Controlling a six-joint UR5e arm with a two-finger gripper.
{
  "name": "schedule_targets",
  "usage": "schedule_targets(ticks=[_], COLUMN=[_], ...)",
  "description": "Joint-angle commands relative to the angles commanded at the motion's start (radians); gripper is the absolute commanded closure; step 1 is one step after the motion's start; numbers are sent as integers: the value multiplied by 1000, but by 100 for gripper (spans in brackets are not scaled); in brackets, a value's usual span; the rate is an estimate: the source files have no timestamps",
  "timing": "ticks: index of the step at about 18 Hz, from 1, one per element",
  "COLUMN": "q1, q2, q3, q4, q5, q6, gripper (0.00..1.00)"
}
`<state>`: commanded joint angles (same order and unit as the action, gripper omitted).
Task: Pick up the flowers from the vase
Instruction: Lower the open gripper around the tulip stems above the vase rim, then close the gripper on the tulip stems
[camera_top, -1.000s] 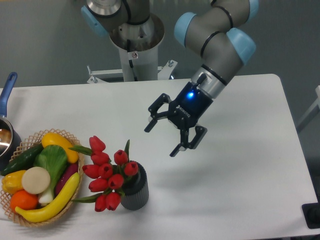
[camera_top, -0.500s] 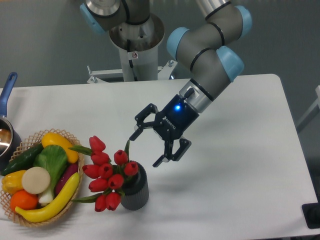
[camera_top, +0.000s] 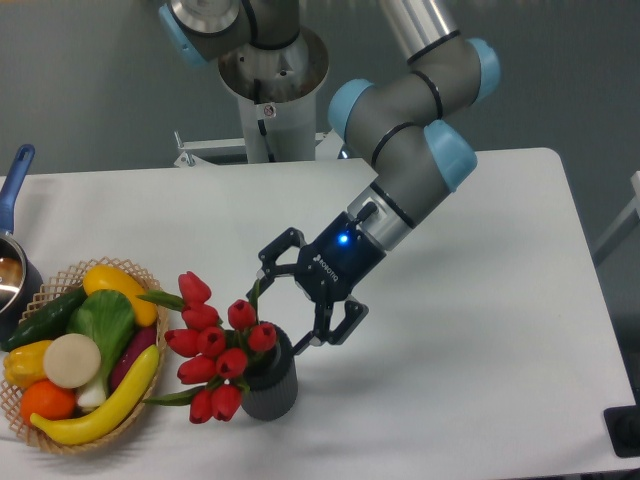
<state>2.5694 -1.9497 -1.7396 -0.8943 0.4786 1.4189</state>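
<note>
I need to grab the flowers (camera_top: 215, 345) by their green stems with my gripper next. Then I can lift them out of the vase (camera_top: 272, 385).
The flowers (camera_top: 215, 345), a bunch of red tulip buds with green leaves, lean out leftward from the vase (camera_top: 272, 385), a short dark grey ribbed cylinder near the table's front. My gripper (camera_top: 281, 307) is open, its fingers spread on either side of the vase's upper right rim, just right of the top buds. One fingertip (camera_top: 264, 272) is by a green leaf, the other (camera_top: 303, 344) is close to the vase's right edge. Nothing is between the fingers.
A wicker basket (camera_top: 60, 442) of toy vegetables stands at the left, touching the tulips' leaves. A dark pot with a blue handle (camera_top: 14, 183) is at the far left edge. The robot's base column (camera_top: 268, 90) rises behind the white table (camera_top: 480, 330).
The arm has swung down and to the left, bringing the open gripper from mid-table to the vase's mouth. The flowers and vase have not moved.
</note>
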Motion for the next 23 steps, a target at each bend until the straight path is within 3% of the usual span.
schedule_targets(ticks=[14,17,18,23], q1=[-37,-44,-48,-49], q2=[-31,-35,-37,-35], q3=[28,41,43,41], q4=[14,14,12,12], q5=[-2,0,0,0], q6=[0,-2,-2,-9], gripper=[0,8,18,41])
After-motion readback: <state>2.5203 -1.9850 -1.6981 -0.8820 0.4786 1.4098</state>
